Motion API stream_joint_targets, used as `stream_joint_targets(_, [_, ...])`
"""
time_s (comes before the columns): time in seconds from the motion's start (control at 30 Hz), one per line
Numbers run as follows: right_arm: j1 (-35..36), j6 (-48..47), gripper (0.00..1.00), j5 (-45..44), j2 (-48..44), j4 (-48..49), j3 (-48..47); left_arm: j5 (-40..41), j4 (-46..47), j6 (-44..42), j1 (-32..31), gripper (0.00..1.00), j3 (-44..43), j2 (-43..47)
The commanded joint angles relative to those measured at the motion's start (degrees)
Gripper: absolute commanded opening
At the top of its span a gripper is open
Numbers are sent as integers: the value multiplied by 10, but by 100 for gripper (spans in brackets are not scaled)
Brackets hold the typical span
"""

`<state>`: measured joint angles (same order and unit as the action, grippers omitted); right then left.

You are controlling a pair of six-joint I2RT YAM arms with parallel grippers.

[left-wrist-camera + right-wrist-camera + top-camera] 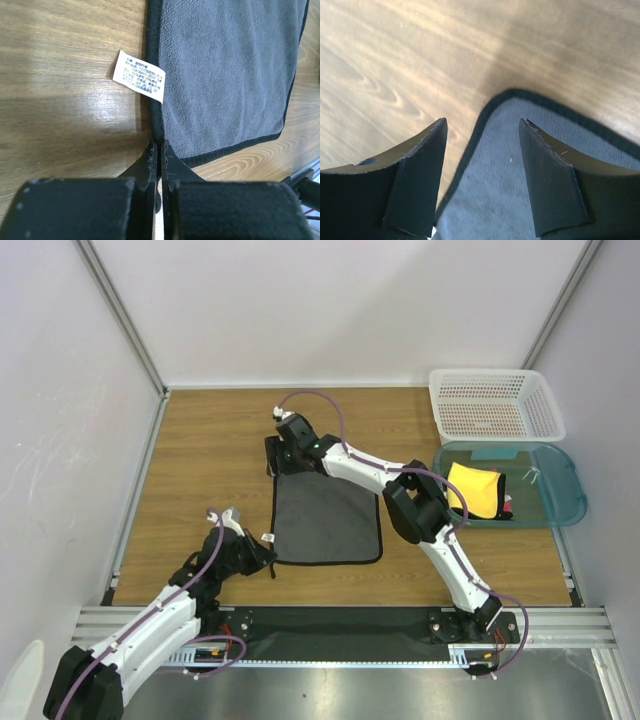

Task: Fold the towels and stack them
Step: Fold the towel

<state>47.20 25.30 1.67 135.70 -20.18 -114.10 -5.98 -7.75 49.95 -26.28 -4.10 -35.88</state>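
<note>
My right gripper next needs to fold that edge of the towel over, so it needs to grab the grey towel's far corner (496, 106), on the hem that my left gripper holds.
A grey towel (328, 518) with a black hem lies flat on the wooden table. My left gripper (269, 563) is at its near left corner. In the left wrist view the jaws (158, 145) are shut on the towel's black hem, with the grey cloth (225, 75) and its white label (139, 76) ahead. My right gripper (279, 464) is at the far left corner. In the right wrist view it (484, 127) is open, its fingers either side of the towel's corner (520, 200). A yellow towel (477, 490) lies in the teal bin (560, 480).
A white mesh basket (493, 405) stands at the back right, behind the teal bin. White walls and metal posts enclose the table on the left, the back and the right. The arms' base rail runs along the near edge.
</note>
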Motion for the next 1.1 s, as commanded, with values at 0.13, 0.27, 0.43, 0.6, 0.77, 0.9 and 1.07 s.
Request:
stream_joint_targets(0.13, [7, 41, 64, -40, 61, -54, -97, 15, -27, -43, 1, 0, -12, -15])
stream_joint_targets(0.27, [11, 38, 63, -54, 88, -78, -134, 13, -26, -47, 1, 0, -12, -20])
stream_joint_targets(0.43, [15, 38, 61, -59, 94, -76, -148, 12, -24, -49, 2, 1, -11, -19])
stream_joint_targets(0.6, [20, 30, 61, -75, 92, -87, -160, 13, -28, -50, 1, 1, -12, -15])
stream_joint_targets(0.77, [21, 28, 59, -79, 78, -89, -156, 12, -25, -52, 1, 1, -12, -17])
stream_joint_targets(0.9, [25, 27, 57, -81, 80, -89, -143, 9, -23, -53, 1, 1, -9, -17])
stream_joint_targets(1.07, [34, 19, 55, -97, 104, -89, -158, 6, -19, -51, 1, 1, -6, -13])
